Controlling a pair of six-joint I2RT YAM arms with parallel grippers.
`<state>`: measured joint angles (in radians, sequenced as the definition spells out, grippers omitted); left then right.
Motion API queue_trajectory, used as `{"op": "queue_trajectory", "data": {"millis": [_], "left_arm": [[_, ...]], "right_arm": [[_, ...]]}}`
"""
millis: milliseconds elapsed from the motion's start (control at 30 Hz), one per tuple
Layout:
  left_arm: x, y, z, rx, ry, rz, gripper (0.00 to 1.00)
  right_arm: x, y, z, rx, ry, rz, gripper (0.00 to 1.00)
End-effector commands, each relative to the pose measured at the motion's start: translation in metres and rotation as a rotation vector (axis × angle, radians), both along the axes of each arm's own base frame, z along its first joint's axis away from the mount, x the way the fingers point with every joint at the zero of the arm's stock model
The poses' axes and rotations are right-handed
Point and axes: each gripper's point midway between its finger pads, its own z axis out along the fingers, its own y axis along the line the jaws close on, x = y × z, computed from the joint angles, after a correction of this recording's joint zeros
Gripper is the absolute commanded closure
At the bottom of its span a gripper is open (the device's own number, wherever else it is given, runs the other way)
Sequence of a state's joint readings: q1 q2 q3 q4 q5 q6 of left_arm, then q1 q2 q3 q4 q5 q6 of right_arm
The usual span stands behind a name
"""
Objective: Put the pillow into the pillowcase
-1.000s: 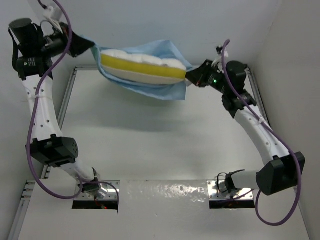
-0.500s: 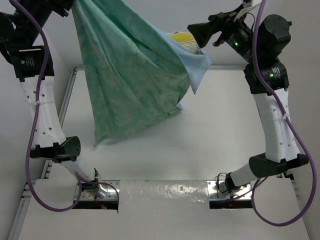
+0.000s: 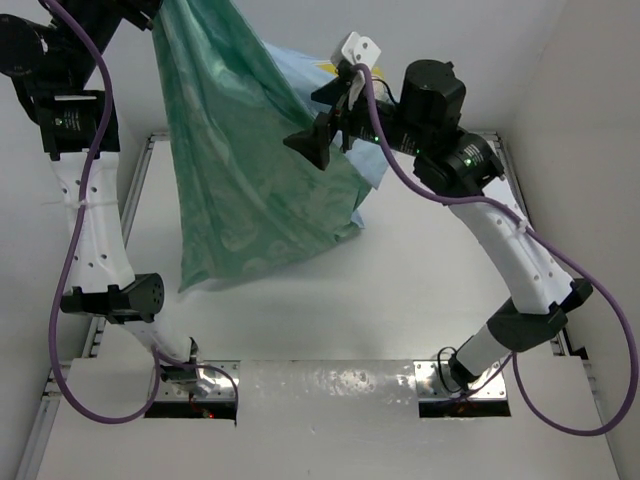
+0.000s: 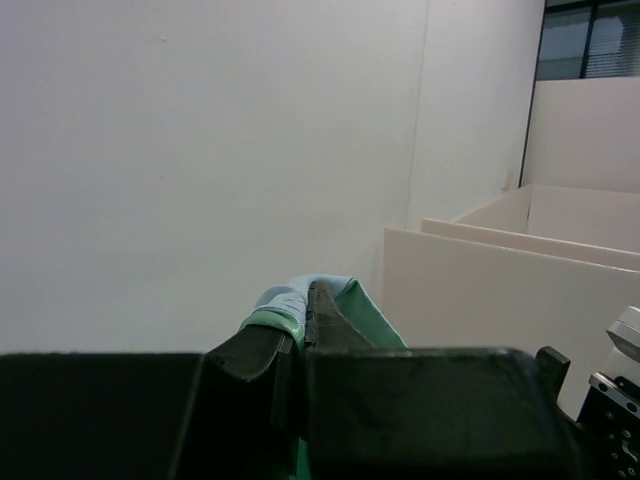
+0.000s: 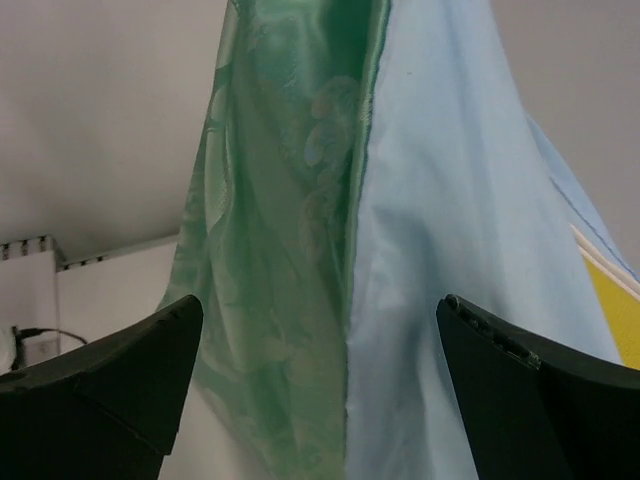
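Observation:
The pillowcase (image 3: pixel 240 170) will be grabbed next by its light blue opening edge (image 3: pixel 302 106) with my right gripper. The pillow already hangs partly in it with its yellow end still showing, so it's too early to let go of the pillowcase.
The pillowcase (image 3: pixel 240 170) hangs from the top left down over the table, mint green face toward the top camera and light blue face behind. My left gripper (image 3: pixel 150 12) is shut on its upper corner; in the left wrist view the bunched fabric (image 4: pixel 370 318) sticks out between the closed fingers of the left gripper (image 4: pixel 305 310). My right gripper (image 3: pixel 318 120) is open beside the pillowcase's right edge and holds nothing. In the right wrist view the right gripper (image 5: pixel 320 305) faces the green-blue seam of the pillowcase (image 5: pixel 290 230). Only a yellow strip of the pillow (image 5: pixel 612 305) shows, sticking out of the pillowcase's opening.
Metal frame rails (image 3: pixel 135 190) border the white table on the left and right. Two mounting plates (image 3: pixel 195 380) sit at the near edge by the arm bases. White walls close in behind and to the right.
The pillowcase was held between both grippers, its mouth open around the pillow. The left arm has since lifted its corner high so the pillowcase hangs down. The right gripper let go, opened and swung in front of it.

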<state>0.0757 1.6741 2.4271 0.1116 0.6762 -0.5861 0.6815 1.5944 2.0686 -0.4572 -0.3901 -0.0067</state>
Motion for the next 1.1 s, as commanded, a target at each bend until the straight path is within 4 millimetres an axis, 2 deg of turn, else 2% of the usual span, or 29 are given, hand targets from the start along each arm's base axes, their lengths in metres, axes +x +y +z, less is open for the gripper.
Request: {"op": "queue_trajectory", "data": {"millis": [0, 100, 133, 233, 267, 300, 367, 400, 467, 500, 533, 567, 600, 667, 700, 733, 767, 800, 833, 867, 900, 933, 967, 1000, 1033, 1067], "left_arm": [[-0.019, 0.002, 0.014, 0.005, -0.062, 0.047, 1.0], [-0.023, 0.001, 0.016, 0.011, -0.075, 0.047, 1.0], [-0.026, 0.0, 0.018, 0.013, -0.082, 0.047, 1.0], [-0.03, 0.0, 0.02, 0.023, -0.096, 0.052, 1.0], [-0.031, -0.001, 0.021, 0.026, -0.098, 0.05, 1.0], [-0.03, -0.001, 0.02, 0.027, -0.098, 0.049, 1.0], [-0.03, -0.001, 0.021, 0.03, -0.104, 0.045, 1.0], [-0.03, -0.001, 0.022, 0.027, -0.105, 0.045, 1.0], [-0.032, -0.001, 0.024, 0.027, -0.113, 0.042, 1.0], [-0.032, -0.001, 0.024, 0.032, -0.114, 0.046, 1.0], [-0.034, -0.001, 0.025, 0.031, -0.117, 0.047, 1.0], [-0.033, 0.0, 0.023, 0.041, -0.116, 0.06, 1.0], [-0.034, 0.001, 0.024, 0.048, -0.121, 0.07, 1.0], [-0.027, 0.006, 0.02, 0.052, -0.104, 0.113, 1.0], [-0.02, 0.014, 0.018, 0.042, -0.089, 0.145, 1.0], [-0.007, 0.023, 0.011, 0.024, -0.055, 0.173, 1.0], [0.007, 0.03, 0.004, 0.021, -0.034, 0.201, 1.0], [0.025, 0.044, -0.004, -0.009, 0.001, 0.262, 1.0], [0.042, 0.052, -0.018, -0.02, 0.065, 0.299, 1.0], [0.064, 0.061, -0.031, -0.009, 0.097, 0.343, 1.0], [0.073, 0.071, -0.035, -0.029, 0.117, 0.39, 1.0], [0.083, 0.074, -0.044, -0.026, 0.15, 0.408, 1.0], [0.091, 0.076, -0.05, -0.031, 0.168, 0.413, 1.0], [0.093, 0.077, -0.049, -0.038, 0.167, 0.415, 1.0], [0.089, 0.076, -0.041, -0.044, 0.135, 0.408, 1.0], [0.085, 0.074, -0.035, -0.053, 0.114, 0.394, 1.0]], "right_arm": [[0.0, 0.002, 0.018, 0.02, -0.116, -0.047, 0.01], [0.052, -0.017, -0.018, -0.021, -0.102, -0.334, 0.01], [0.074, -0.041, -0.025, -0.035, -0.103, -0.519, 0.01], [0.094, -0.062, -0.05, -0.117, -0.119, -0.675, 0.02], [0.097, -0.066, -0.059, -0.145, -0.112, -0.696, 0.02], [0.1, -0.064, -0.076, -0.189, -0.103, -0.692, 0.02], [0.107, -0.07, -0.09, -0.209, -0.091, -0.745, 0.03], [0.115, -0.074, -0.095, -0.199, -0.098, -0.796, 0.05], [0.128, -0.09, -0.092, -0.176, -0.112, -0.914, 0.27], [0.138, -0.115, -0.081, -0.131, -0.144, -1.067, 0.66], [0.14, -0.126, -0.074, -0.109, -0.158, -1.122, 0.89], [0.142, -0.135, -0.066, -0.086, -0.174, -1.156, 1.0], [0.149, -0.15, -0.054, -0.051, -0.185, -1.176, 1.0], [0.159, -0.167, -0.039, -0.002, -0.171, -1.167, 1.0], [0.169, -0.202, -0.017, 0.088, -0.141, -1.214, 1.0], [0.182, -0.21, -0.015, 0.103, -0.119, -1.202, 1.0], [0.193, -0.243, -0.011, 0.118, -0.104, -1.262, 1.0], [0.189, -0.257, 0.036, 0.226, -0.156, -1.269, 1.0], [0.201, -0.26, 0.041, 0.237, -0.168, -1.275, 1.0], [0.2, -0.268, 0.063, 0.279, -0.211, -1.284, 1.0], [0.182, -0.274, 0.109, 0.357, -0.309, -1.279, 1.0], [0.176, -0.276, 0.126, 0.396, -0.35, -1.273, 1.0], [0.16, -0.281, 0.147, 0.453, -0.396, -1.267, 1.0], [0.147, -0.285, 0.166, 0.524, -0.461, -1.256, 1.0], [0.135, -0.288, 0.175, 0.554, -0.488, -1.244, 1.0], [0.112, -0.288, 0.192, 0.596, -0.531, -1.194, 1.0]]}}
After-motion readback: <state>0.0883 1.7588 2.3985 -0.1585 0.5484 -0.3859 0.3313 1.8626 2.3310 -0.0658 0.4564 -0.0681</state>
